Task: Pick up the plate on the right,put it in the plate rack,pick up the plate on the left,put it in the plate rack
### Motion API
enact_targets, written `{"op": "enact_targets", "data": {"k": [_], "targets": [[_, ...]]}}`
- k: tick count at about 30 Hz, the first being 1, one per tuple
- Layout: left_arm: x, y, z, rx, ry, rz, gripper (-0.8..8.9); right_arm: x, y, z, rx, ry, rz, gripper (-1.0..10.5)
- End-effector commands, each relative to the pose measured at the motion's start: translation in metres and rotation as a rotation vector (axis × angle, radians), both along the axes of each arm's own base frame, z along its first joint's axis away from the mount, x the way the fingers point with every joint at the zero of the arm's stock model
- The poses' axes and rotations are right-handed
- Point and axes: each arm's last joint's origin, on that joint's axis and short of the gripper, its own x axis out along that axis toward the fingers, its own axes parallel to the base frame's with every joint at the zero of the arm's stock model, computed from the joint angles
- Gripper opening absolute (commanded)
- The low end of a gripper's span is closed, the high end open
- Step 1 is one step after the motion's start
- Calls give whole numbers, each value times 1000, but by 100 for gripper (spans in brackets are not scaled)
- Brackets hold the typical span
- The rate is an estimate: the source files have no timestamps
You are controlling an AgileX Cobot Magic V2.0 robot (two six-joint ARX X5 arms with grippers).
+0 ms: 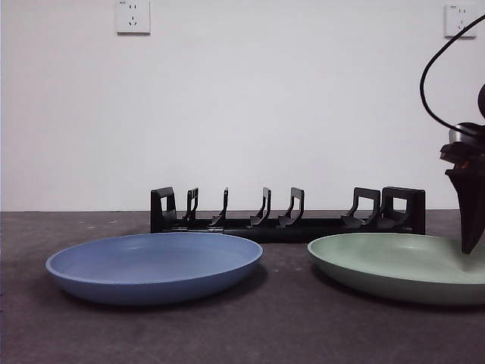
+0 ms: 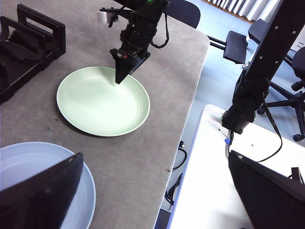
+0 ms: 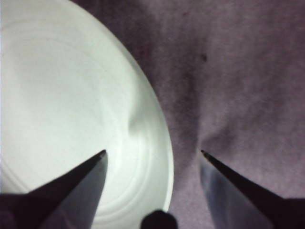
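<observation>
My right gripper pinches the green plate by its thin raised rim (image 1: 216, 282) next, since the plate spreads far wider than my right gripper's open fingers.
A pale green plate (image 1: 394, 262) lies flat on the right of the dark table, a blue plate (image 1: 155, 264) on the left. The black plate rack (image 1: 288, 214) stands behind them with nothing in its slots. My right gripper (image 3: 152, 153) is open and straddles the green plate's (image 3: 62, 119) outer rim, one jaw over the plate and one over the table; it also shows as a dark pointed shape (image 1: 470, 220) and from above (image 2: 119, 78) over the plate (image 2: 102, 102). My left gripper (image 2: 152, 164) is open, high above the blue plate's (image 2: 38, 176) edge.
The table's near edge (image 2: 190, 109) drops off close beside the green plate. A white surface, black stands and chairs lie beyond it. Wall sockets (image 1: 132, 17) sit high on the white wall.
</observation>
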Motion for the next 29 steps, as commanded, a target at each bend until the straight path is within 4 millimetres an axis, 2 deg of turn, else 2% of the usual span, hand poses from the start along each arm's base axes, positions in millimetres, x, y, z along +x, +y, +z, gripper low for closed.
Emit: {"op": "enact_targets", "data": {"k": [1, 8, 16, 21, 29], "targets": [[2, -2, 0, 1, -13, -10, 658, 1, 2, -6, -4, 20, 6, 223], [3, -2, 0, 4, -12, -8, 658, 2, 3, -9, -20, 21, 29, -20], [1, -5, -1, 45, -84, -32, 658, 2, 3, -1, -20, -5, 33, -16], [-3, -13, -2, 128, -209, -84, 658, -5, 4, 34, 16, -97, 36, -16], [-6, -36, -10, 262, -375, -192, 658, -31, 7, 120, 80, -272, 57, -16]]}}
